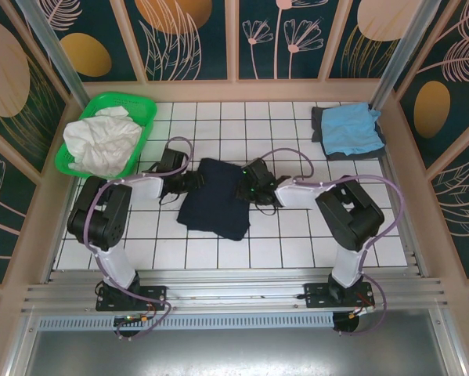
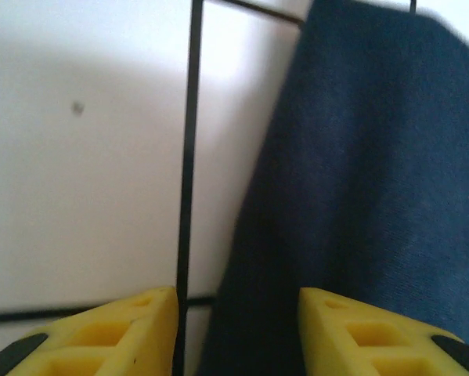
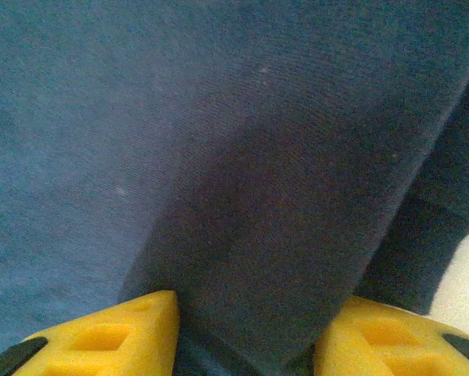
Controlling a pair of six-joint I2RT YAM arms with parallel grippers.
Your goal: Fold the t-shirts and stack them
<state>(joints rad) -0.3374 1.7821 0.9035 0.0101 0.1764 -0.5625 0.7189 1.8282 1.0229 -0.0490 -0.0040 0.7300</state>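
Note:
I will grab the folded navy t-shirt's side edge facing the light blue t-shirt (image 1: 350, 128) with my right gripper next. Then the navy t-shirt can be stacked still folded.
A dark navy t-shirt (image 1: 214, 200) lies folded into a rough rectangle in the middle of the tiled table. My left gripper (image 1: 193, 182) sits at its left edge, jaws apart. In the left wrist view the navy t-shirt's (image 2: 359, 196) edge runs between the yellow fingertips (image 2: 132, 333) of the left gripper (image 2: 238, 329), flat on the table. My right gripper (image 1: 248, 188) rests on the shirt's upper right part, open. Its wrist view has the right gripper (image 3: 246, 337) low over the navy cloth (image 3: 218, 141), a fold lying between the fingers. A light blue t-shirt (image 1: 350, 128) lies folded on a dark grey one (image 1: 320, 124) at the back right.
A green plastic basket (image 1: 128, 99) with crumpled white cloth (image 1: 101, 142) stands at the back left. Bare white tiles (image 1: 297, 235) lie in front of the navy shirt. Wooden-framed walls close in the table on three sides.

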